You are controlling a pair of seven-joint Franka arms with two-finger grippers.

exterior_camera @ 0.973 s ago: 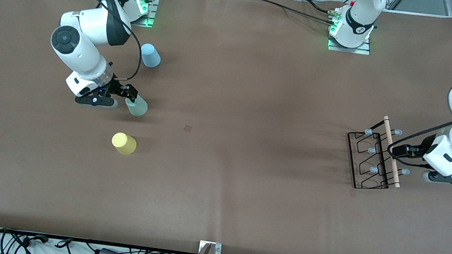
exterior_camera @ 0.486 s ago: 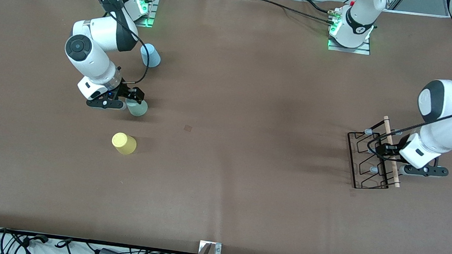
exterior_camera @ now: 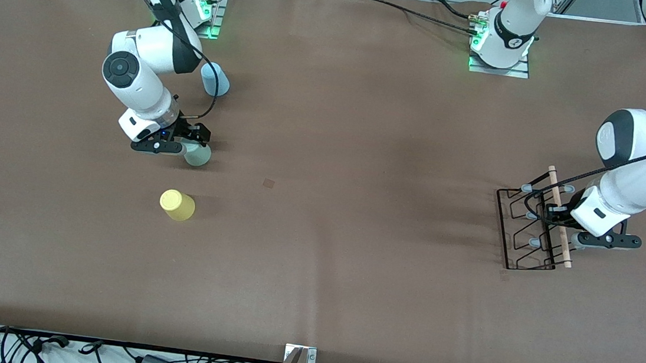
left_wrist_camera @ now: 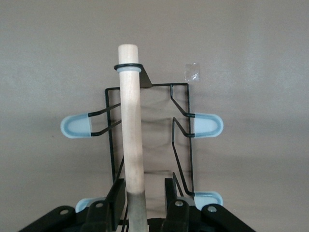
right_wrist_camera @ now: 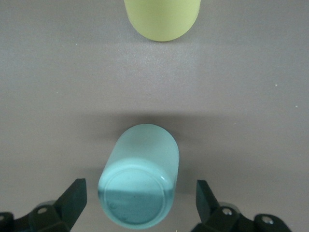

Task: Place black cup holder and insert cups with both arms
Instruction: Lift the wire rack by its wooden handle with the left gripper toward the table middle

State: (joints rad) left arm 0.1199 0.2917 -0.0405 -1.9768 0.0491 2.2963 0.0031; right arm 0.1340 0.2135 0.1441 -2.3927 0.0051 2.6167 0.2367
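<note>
The right gripper should close on the pale green cup now, because its fingers are on either side of the cup.
The black cup holder (exterior_camera: 522, 236) lies flat on the table at the left arm's end, its wooden rod (exterior_camera: 560, 228) on top. My left gripper (exterior_camera: 553, 217) is low over it. In the left wrist view the closing fingers of my left gripper (left_wrist_camera: 143, 200) straddle the rod (left_wrist_camera: 131, 125), with a gap on one side. The pale green cup (exterior_camera: 198, 156) stands upside down. My right gripper (exterior_camera: 190, 140) is open around it, and the right wrist view shows the cup (right_wrist_camera: 142, 179) between the spread fingers of my right gripper (right_wrist_camera: 141, 200), untouched. The yellow cup (exterior_camera: 177, 205) and light blue cup (exterior_camera: 215, 79) stand nearby.
The yellow cup (right_wrist_camera: 161, 17) is nearer to the front camera than the green one; the light blue cup is farther. A small dark mark (exterior_camera: 269, 183) sits mid-table. Light-blue-tipped pegs (left_wrist_camera: 76, 126) stick out on both sides of the rod. Cables run along the table's front edge (exterior_camera: 163, 362).
My right gripper has moved in around the pale green cup. My left gripper has swung in from the table's end and come down over the holder's rod.
</note>
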